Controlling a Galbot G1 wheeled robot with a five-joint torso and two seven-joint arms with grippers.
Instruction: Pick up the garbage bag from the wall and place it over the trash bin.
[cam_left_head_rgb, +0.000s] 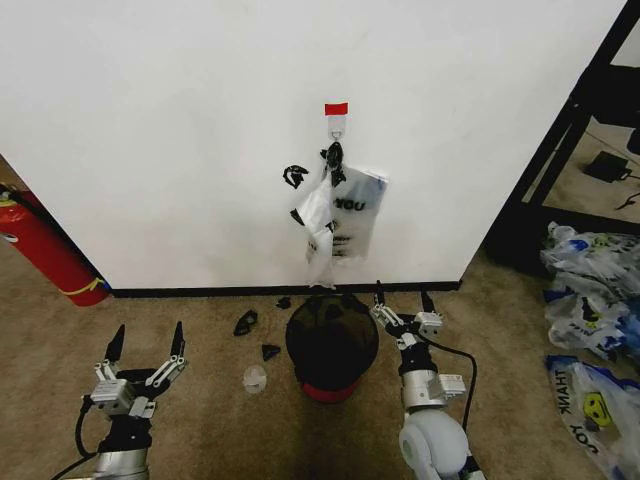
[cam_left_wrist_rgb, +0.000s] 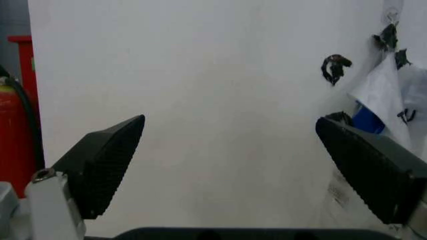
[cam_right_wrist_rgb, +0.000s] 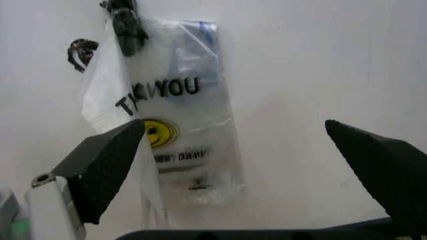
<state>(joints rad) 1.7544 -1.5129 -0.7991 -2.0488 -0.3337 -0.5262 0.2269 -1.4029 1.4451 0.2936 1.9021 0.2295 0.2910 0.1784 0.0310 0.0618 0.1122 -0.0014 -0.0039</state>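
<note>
I need to grab the garbage bag with my right gripper next by its dark gathered plastic (cam_left_head_rgb: 335, 158), which bunches out, because the garbage bag's clear film (cam_left_head_rgb: 358, 215) hangs flat against the wall.
The garbage bag (cam_left_head_rgb: 340, 215), see-through plastic with dark "YOU" print, a yellow smiley and a blue patch, hangs from a small hook (cam_left_head_rgb: 337, 126) under a red tape strip (cam_left_head_rgb: 336, 108) on the white wall (cam_left_head_rgb: 180, 130). In the right wrist view the garbage bag (cam_right_wrist_rgb: 180, 115) hangs ahead of my open right gripper (cam_right_wrist_rgb: 233, 125). The black mesh trash bin (cam_left_head_rgb: 331, 340) with a red base stands on the carpet below the bag. My right gripper (cam_left_head_rgb: 401, 297) is just right of the bin, open and empty. My left gripper (cam_left_head_rgb: 147, 335) is open, raised at the left, facing bare wall; its view catches the bag (cam_left_wrist_rgb: 383, 95) at one side.
A red fire extinguisher (cam_left_head_rgb: 45, 250) leans by the wall at the left. Black scraps (cam_left_head_rgb: 245, 322) lie on the carpet near the bin, and one (cam_left_head_rgb: 295, 176) sticks to the wall. Heaped plastic bags (cam_left_head_rgb: 590, 300) and a black shelf frame (cam_left_head_rgb: 560, 150) are at the right.
</note>
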